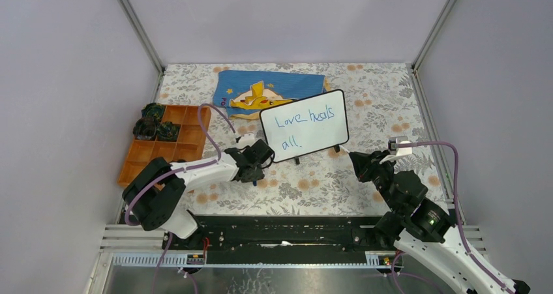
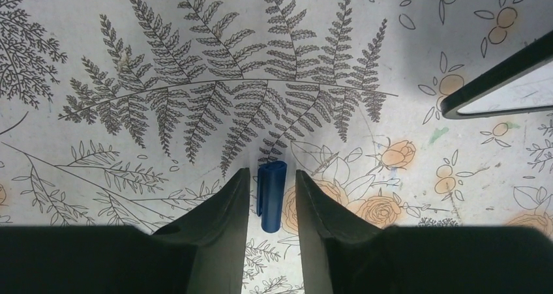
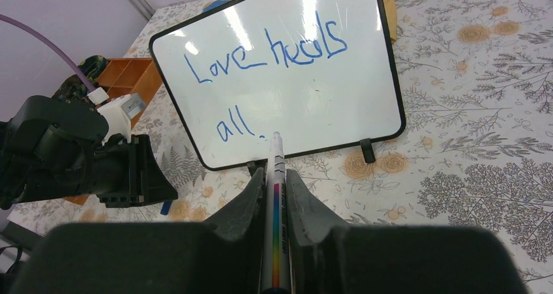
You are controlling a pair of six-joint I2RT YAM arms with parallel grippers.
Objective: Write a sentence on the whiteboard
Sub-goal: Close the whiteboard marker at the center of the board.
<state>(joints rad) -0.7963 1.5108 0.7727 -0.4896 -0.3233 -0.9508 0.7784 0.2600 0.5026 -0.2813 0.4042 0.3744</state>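
My left gripper's fingers reach the floral cloth along the blue marker cap's sides, ready to close.
The whiteboard stands tilted on little black feet mid-table; it also shows in the right wrist view, and its corner shows in the left wrist view. The sentence in blue marker reads "Love heals all." in two lines. My right gripper is shut on a white marker with a rainbow stripe, its tip just in front of the board's lower right corner. My left gripper is open, pointing down over a blue marker cap that lies on the table between the jaws, untouched.
An orange compartment tray with dark bundles sits at the left. A blue cloth with a yellow cartoon figure lies behind the board. Grey walls close the sides and back. A floral cloth covers the table.
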